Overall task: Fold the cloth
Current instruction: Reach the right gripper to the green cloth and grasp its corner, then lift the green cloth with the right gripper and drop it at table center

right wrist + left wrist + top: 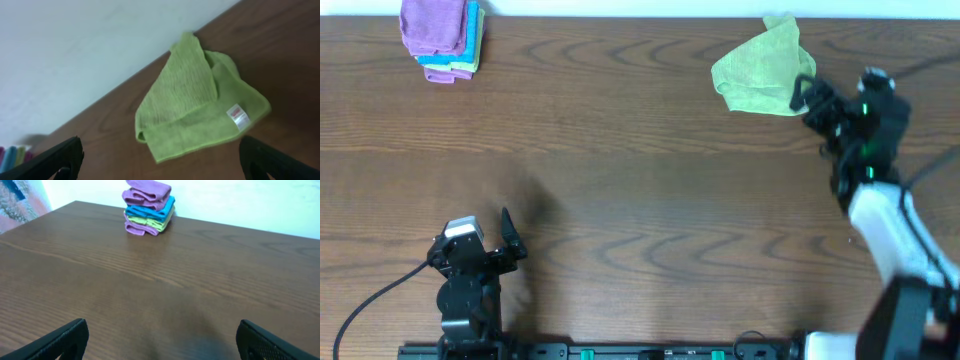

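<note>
Next, my right gripper grabs the lime-green cloth [760,68] by the edge near its white tag, which leaves the rest of the cloth free to spread for folding.
The lime-green cloth [760,68] lies loosely folded over itself at the far right of the table, one corner reaching the back edge. In the right wrist view the cloth [195,107] shows its small white tag [238,116] at the right edge. My right gripper [807,97] is open and empty, just right of and in front of the cloth, apart from it; it also shows in its own wrist view [162,162]. My left gripper [505,238] is open and empty near the front left; it also shows in the left wrist view [160,342].
A stack of folded cloths [442,38], purple on top, then blue, yellow-green and purple, sits at the far left corner; it also shows in the left wrist view [148,207]. A white wall runs behind the table's back edge.
</note>
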Robot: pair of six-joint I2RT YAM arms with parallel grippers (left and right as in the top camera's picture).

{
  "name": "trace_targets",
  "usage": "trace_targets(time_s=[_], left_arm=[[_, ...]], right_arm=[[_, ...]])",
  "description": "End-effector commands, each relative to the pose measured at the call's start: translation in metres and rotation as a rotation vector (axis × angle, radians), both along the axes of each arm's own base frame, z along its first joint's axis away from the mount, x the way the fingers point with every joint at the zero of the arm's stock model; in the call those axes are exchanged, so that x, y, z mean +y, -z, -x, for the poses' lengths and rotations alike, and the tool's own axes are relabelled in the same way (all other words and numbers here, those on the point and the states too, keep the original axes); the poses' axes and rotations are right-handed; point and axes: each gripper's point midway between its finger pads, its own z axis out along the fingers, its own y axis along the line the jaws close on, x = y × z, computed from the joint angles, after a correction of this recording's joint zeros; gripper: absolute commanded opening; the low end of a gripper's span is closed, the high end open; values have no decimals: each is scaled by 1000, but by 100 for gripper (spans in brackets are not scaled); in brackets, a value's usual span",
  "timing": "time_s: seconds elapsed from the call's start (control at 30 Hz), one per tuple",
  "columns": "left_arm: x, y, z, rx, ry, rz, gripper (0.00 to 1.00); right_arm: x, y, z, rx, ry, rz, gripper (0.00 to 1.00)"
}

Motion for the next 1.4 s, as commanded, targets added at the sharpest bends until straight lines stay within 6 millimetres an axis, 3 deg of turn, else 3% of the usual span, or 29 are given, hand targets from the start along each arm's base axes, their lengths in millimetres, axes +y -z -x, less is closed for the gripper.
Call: trace_targets(time_s=[0.0,0.13,0.3,0.63,1.07,1.17,1.27,1.3,1.37], left_arm=[[3,13,1,32,-11,-12,95],[3,13,1,32,-11,-12,95],[3,13,1,32,-11,-12,95],[3,13,1,32,-11,-12,95],[3,13,1,32,-11,-12,96],[3,13,1,32,-11,-12,95],[3,13,1,32,-11,-12,95],[3,13,1,32,-11,-12,95],[3,13,1,32,-11,-12,95]], right_arm=[[0,10,-32,38,-61,14,99],[-8,47,-61,189,-66,8,99],[-27,88,-55,383,-27,41,99],[-70,100,-33,460,50,28,99],[-57,133,-50,430,-26,-49,96],[-55,141,-53,428,-24,-90,91],[-57,142,-57,413,-19,-91,76],[-58,142,-58,410,-16,-88,68],[-60,140,-59,401,-10,-83,38]])
